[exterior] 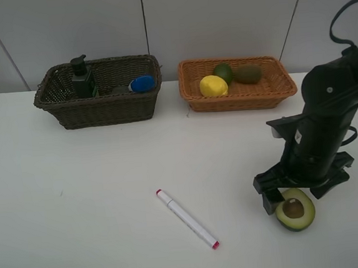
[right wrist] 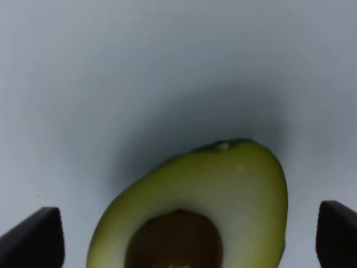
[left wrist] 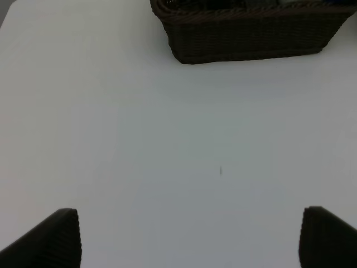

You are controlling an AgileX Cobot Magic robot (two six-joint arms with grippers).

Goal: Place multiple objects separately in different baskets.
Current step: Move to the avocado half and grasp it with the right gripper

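I should grab the halved avocado by its skin-covered sides with my right gripper next, to place it in the orange basket [exterior: 238,98].
A halved avocado with its pit [exterior: 295,210] lies cut side up at the front right of the white table. My right gripper [exterior: 297,196] stands over it, open, a finger on either side; the right wrist view shows the halved avocado [right wrist: 223,195] close up between the spread fingertips [right wrist: 33,240]. A white pink-tipped marker [exterior: 187,219] lies at front centre. The dark brown basket [exterior: 102,112] holds a pump bottle [exterior: 82,78] and a blue-capped tube [exterior: 142,83]. In the orange basket [exterior: 238,98] are a lemon [exterior: 213,86], a whole avocado [exterior: 223,72] and a kiwi [exterior: 248,73]. My left gripper [left wrist: 189,240] is open over bare table.
Both baskets stand side by side at the table's back edge against a grey wall. The left wrist view shows the dark basket [left wrist: 251,39] ahead across the table. My left arm is outside the exterior view.
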